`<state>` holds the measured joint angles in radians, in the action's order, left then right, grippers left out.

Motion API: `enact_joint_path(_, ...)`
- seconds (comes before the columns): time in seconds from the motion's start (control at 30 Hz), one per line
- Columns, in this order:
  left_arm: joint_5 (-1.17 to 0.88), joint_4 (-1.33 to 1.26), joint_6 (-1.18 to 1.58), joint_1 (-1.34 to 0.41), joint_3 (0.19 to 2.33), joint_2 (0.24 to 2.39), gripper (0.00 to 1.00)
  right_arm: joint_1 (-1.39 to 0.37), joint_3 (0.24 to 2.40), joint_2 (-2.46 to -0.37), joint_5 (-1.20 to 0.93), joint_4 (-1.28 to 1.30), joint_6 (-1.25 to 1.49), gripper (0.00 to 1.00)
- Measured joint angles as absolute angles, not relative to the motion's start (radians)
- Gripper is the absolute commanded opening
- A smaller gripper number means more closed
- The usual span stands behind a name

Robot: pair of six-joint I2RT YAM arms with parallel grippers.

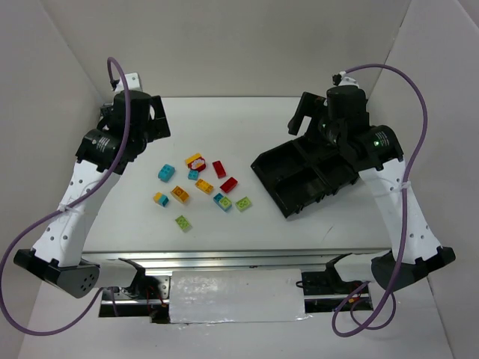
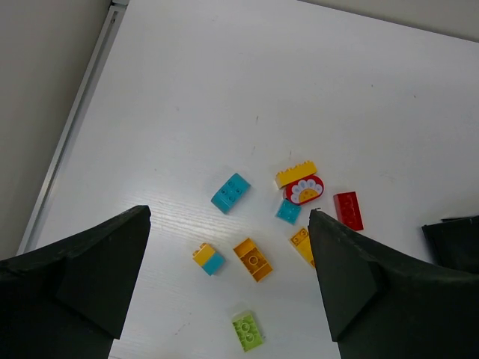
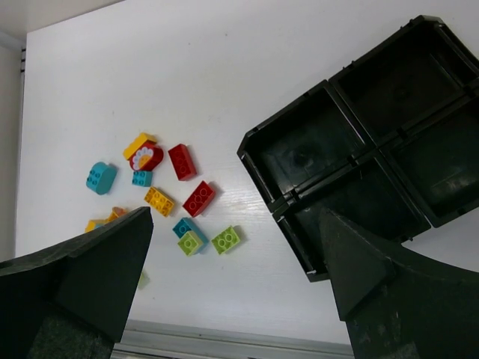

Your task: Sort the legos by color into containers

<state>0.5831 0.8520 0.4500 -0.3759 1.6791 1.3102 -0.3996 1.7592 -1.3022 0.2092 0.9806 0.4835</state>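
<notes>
I'll grab the light green brick's sides next with my right gripper, so its bottom can settle in the tray (image 1: 268, 187).
The legos lie loose on the white table left of centre: a cyan brick (image 1: 166, 173), red bricks (image 1: 218, 168) (image 1: 229, 184), orange bricks (image 1: 179, 194), green bricks (image 1: 243, 203) (image 1: 182, 222) and some two-coloured ones. The black four-compartment tray (image 1: 268, 187) sits to their right, turned at an angle, with no brick showing in it. My left gripper (image 1: 152, 120) hangs open and empty, high at the back left. In its wrist view (image 2: 228, 284) an orange brick (image 2: 253, 259) and a green brick (image 2: 248, 330) lie far below. My right gripper (image 1: 303, 120) (image 3: 236, 277) is open and empty above the tray's (image 3: 275, 213) far side.
White walls enclose the table on the left, back and right. A metal rail runs along the near edge (image 1: 224, 262) between the two arm bases. Purple cables loop off both arms.
</notes>
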Motion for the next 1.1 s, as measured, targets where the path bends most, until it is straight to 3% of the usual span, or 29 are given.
enact_joint_path(0.33, 0.597, 0.853, 0.450, -0.376, 1.673, 1.314, 1.00, -0.406, 1.755, -1.317, 0.218, 0.982, 0.513, 1.00)
enact_joint_path(0.53, 0.590, 0.875, 0.466, -0.376, 1.673, 1.325, 1.00, -0.556, 1.711, -1.373, 0.296, 0.987, 0.680, 1.00)
enact_joint_path(0.77, 0.537, 0.889, 0.513, -0.376, 1.644, 1.325, 0.99, -0.749, 1.570, -1.596, 0.382, 0.942, 0.984, 0.95)
enact_joint_path(1.1, 0.505, 0.943, 0.569, -0.376, 1.560, 1.298, 0.99, -0.768, 1.506, -1.892, 0.327, 0.934, 1.237, 0.87)
